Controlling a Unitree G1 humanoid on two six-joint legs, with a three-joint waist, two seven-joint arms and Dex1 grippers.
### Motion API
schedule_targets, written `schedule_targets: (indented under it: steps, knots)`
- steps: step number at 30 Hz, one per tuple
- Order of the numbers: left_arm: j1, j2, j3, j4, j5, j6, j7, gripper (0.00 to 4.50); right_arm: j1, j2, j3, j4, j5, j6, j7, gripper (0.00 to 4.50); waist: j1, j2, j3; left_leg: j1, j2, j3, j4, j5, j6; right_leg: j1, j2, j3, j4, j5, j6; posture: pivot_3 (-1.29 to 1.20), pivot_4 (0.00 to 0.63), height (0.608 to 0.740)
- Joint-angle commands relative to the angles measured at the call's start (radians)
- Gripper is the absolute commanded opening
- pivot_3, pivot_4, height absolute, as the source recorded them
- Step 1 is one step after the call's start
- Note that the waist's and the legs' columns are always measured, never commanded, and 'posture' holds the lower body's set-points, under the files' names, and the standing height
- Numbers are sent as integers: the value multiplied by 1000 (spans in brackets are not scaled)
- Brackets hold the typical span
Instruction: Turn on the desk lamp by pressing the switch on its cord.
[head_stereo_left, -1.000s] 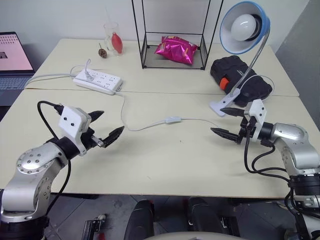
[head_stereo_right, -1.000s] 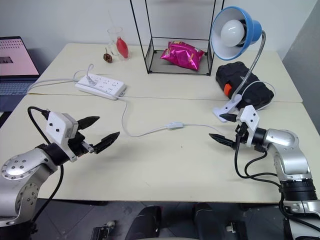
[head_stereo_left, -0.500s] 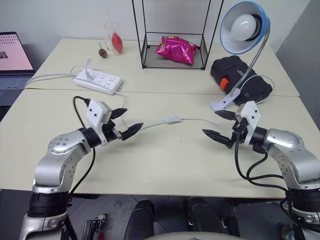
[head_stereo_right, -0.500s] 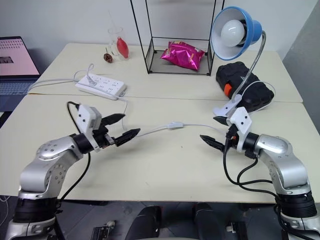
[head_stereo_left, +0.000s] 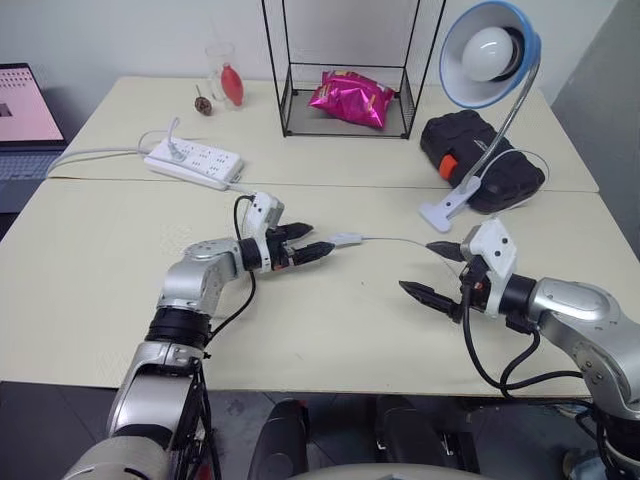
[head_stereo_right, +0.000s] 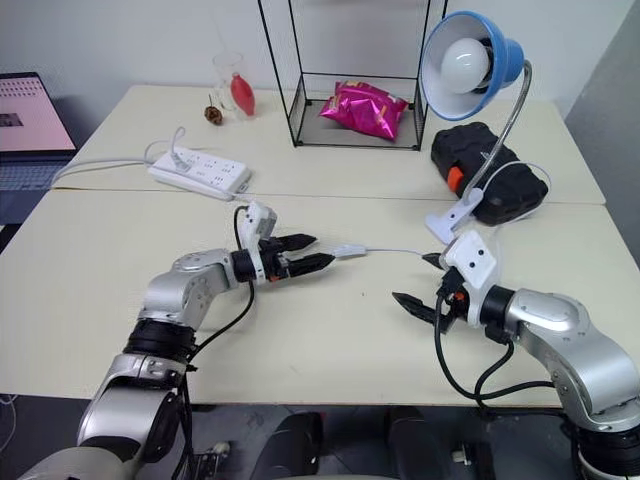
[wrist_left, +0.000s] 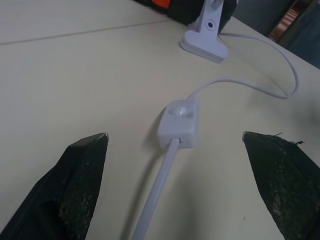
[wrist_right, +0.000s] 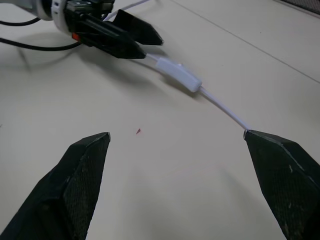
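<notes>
My left gripper is to grab the switch next by its flat facing sides, while its cord (wrist_left: 159, 185) is thin and round.
The desk lamp (head_stereo_left: 490, 55), blue-rimmed with a white bulb, stands unlit at the back right on its silver gooseneck and white clamp base (head_stereo_left: 440, 212). Its thin white cord (head_stereo_left: 400, 241) runs left across the table to the small white switch (head_stereo_left: 347, 238). My left gripper (head_stereo_left: 320, 239) is open, its fingertips just left of the switch and either side of the cord leading into it. The left wrist view has the switch (wrist_left: 179, 124) lying between and just beyond the two fingers (wrist_left: 82, 185). My right gripper (head_stereo_left: 415, 266) is open and empty, nearer the table's front, right of the switch.
A white power strip (head_stereo_left: 195, 160) lies at the back left. A wire rack with a pink bag (head_stereo_left: 352, 98) stands behind, a black case (head_stereo_left: 480, 150) by the lamp, a glass (head_stereo_left: 228, 75) and a laptop (head_stereo_left: 25, 110) further left.
My left gripper has swept right and away from me, down to the switch. My right gripper has drawn back a little toward the front edge. Both stay open.
</notes>
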Motion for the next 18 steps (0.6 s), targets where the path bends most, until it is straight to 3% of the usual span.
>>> schedule_targets:
  steps: [1, 10, 13, 18]
  knots:
    - [-83, -40, -1, 119, 30, -38, -28, 4491, 9, -15, -32, -77, 25, 19, -20, 4500, 1, 0, 0, 0, 0, 0, 0, 0, 0, 0, 0, 0, 0, 0, 0, 0, 150, 740]
    - [-167, -91, -9, 276, 83, -45, -97, 4491, 36, -28, -69, -136, 64, 63, -46, 4500, 2, 0, 0, 0, 0, 0, 0, 0, 0, 0, 0, 0, 0, 0, 1, 0, 150, 740]
    - [-172, -90, -17, 299, 102, -31, -117, 4008, 40, -27, -71, -141, 69, 64, -53, 4500, 2, -1, 0, 0, 0, 0, 0, 0, 0, 1, 0, 0, 0, 0, 1, 0, 150, 740]
    - [-163, -92, -21, 301, 125, -39, -134, 2831, 41, -27, -68, -142, 72, 60, -62, 4500, 2, -1, 0, 0, 0, 0, 0, 0, 0, 1, 0, 0, 0, 0, 1, 0, 150, 740]
